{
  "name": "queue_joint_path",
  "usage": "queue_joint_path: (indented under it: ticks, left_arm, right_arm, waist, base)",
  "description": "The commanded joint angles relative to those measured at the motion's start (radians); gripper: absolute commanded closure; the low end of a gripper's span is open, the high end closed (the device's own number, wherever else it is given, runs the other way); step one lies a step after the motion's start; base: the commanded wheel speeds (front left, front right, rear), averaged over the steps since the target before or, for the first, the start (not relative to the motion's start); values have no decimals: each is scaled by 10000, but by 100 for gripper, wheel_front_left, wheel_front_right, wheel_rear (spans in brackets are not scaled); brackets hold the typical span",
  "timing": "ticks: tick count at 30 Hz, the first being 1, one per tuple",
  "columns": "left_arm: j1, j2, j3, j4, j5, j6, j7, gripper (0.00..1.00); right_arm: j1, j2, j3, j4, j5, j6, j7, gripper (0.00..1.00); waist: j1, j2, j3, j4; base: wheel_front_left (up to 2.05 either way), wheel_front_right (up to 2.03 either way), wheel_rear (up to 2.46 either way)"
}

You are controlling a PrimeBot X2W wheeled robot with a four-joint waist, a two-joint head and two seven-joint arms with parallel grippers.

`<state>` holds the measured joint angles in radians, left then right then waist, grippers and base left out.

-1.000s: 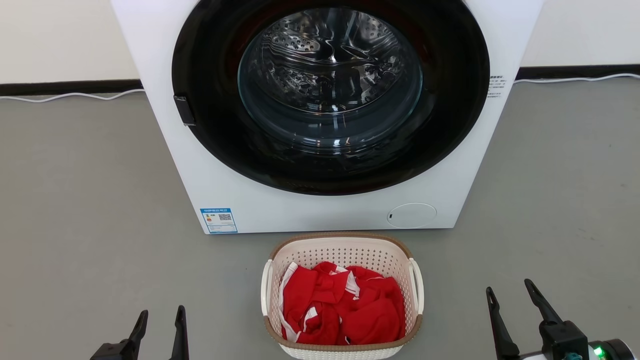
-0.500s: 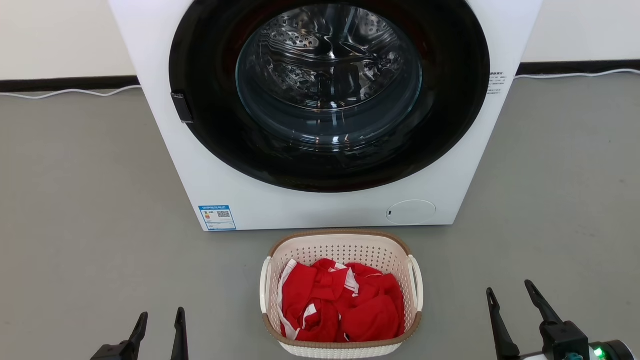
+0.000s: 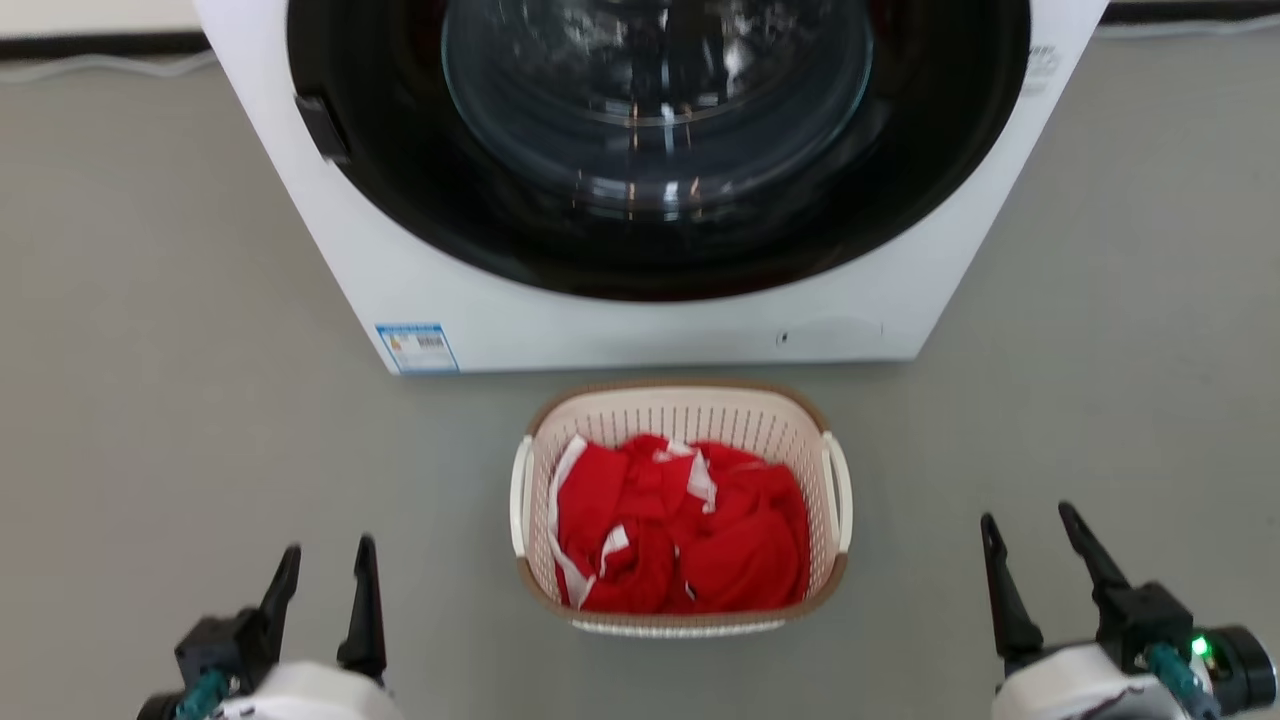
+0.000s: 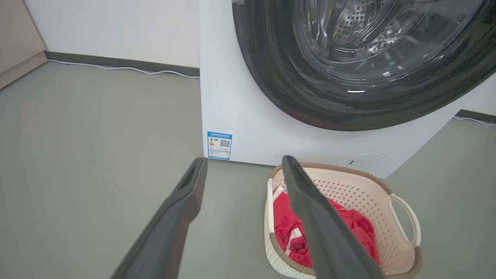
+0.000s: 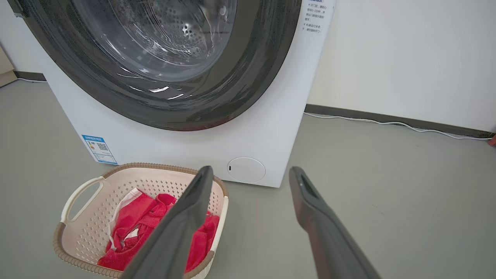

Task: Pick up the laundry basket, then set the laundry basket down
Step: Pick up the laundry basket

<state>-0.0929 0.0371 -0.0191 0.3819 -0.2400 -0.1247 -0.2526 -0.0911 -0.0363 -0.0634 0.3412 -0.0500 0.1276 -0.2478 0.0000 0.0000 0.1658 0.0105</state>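
Note:
The basket's body is wider than my fingers open, so the left gripper grabs its slim white loop handle nearest the blue label next.
The laundry basket stands on the grey floor just in front of the washing machine, cream with perforated walls, a brown rim and white loop handles on both sides. Red and white clothes fill its bottom. My left gripper is open at the lower left, well apart from the basket. My right gripper is open at the lower right, also clear of it. In the left wrist view the basket lies to the right of my fingers. In the right wrist view the basket sits lower left.
A large white washing machine with a dark round glass door stands right behind the basket. A white cable runs along the dark skirting at the wall. Bare grey floor spreads on both sides of the basket.
The whole head view has shifted: the camera tilted down and nearer, so machine and basket sit higher in frame. More of both wrists shows. Both grippers remain open; the basket stays put.

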Motion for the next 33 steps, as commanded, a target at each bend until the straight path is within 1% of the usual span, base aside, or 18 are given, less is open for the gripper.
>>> queue_joint_path:
  ticks: [1, 11, 19, 25, 32, 33]
  left_arm:
    - [-512, 131, 235, -248, -97, -60, -91, 0]
    - [-2075, 131, -72, -73, -530, -60, -91, 0]
    - [-3501, 131, -655, -1, -928, -57, -92, 0]
    - [-4348, 131, -1127, 222, -1181, 123, -92, 0]
    - [-4927, 131, -1907, 520, -1351, 334, -92, 0]
    - [-4927, 131, -1907, 520, -1351, 334, -92, 0]
  right_arm:
    - [-425, -139, 193, -85, 53, 31, -139, 0]
    - [-2236, -139, 287, 597, 231, 31, -139, 0]
    - [-3685, -139, 323, 1172, 235, 31, -139, 0]
    - [-4535, -139, 433, 1902, 308, 31, -139, 0]
    - [-5147, -139, 692, 2630, 417, 31, -139, 0]
    - [-5147, -139, 692, 2630, 417, 31, -139, 0]
  waist:
    - [0, 0, 625, -4]
    - [0, 0, 3007, 59]
    - [0, 0, 4835, 255]
    - [0, 0, 5645, 373]
    - [0, 0, 6106, 411]
    - [0, 0, 6106, 411]
  base:
    - [0, 0, 0]
    - [0, 0, 0]
    - [0, 0, 0]
    - [0, 0, 0]
    - [0, 0, 0]
    - [0, 0, 0]
